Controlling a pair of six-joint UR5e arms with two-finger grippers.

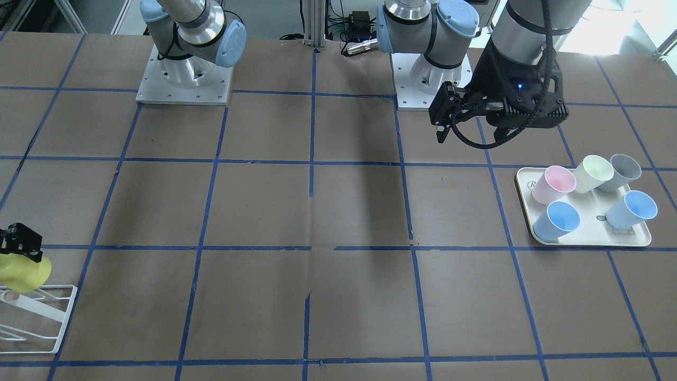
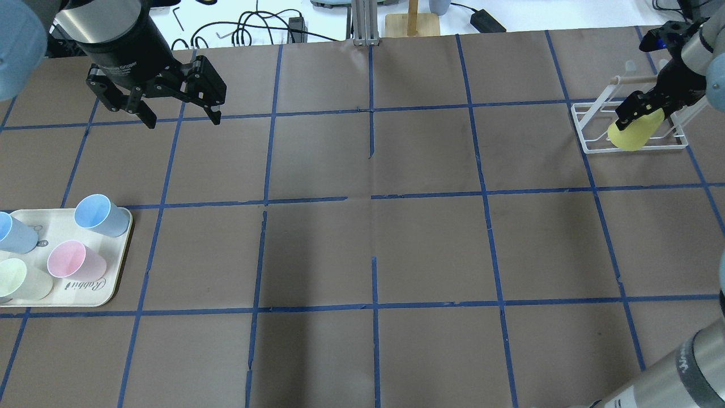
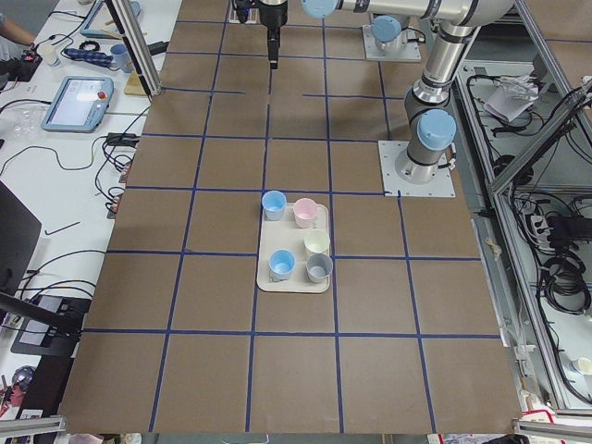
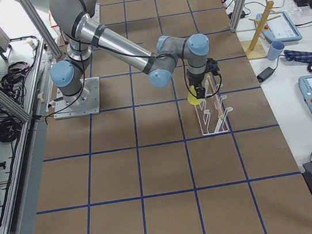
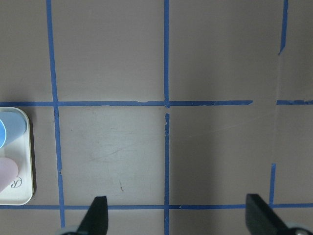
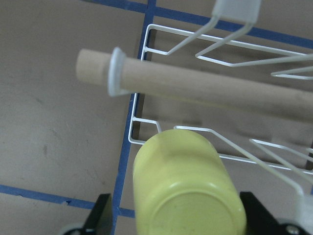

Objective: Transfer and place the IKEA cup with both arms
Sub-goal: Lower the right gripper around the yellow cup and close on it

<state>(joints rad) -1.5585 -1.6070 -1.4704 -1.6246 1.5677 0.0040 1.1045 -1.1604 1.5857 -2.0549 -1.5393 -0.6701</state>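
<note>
Next, my right gripper grabs the lemon-yellow cup by its base end (image 6: 191,210), which leaves the cup's rim free for the handover to my left gripper.
The lemon-yellow IKEA cup (image 2: 634,133) lies tilted on the white wire rack (image 2: 589,127) at the far right of the table, base towards the right wrist camera (image 6: 186,186). It also shows at the left edge of the front view (image 1: 24,275). My right gripper (image 2: 640,113) is at the cup with its fingers spread wide on either side (image 6: 176,215). A gap shows between the left finger (image 6: 103,215) and the cup wall. My left gripper (image 2: 181,116) is open and empty, hovering over bare table at the far left (image 5: 176,215).
A cream tray (image 2: 107,294) at the left holds several pastel cups: two blue (image 2: 102,215), one pink (image 2: 76,260), one pale cream (image 2: 17,277) and one grey (image 1: 624,172). A wooden dowel (image 6: 195,85) runs across the rack just above the cup.
</note>
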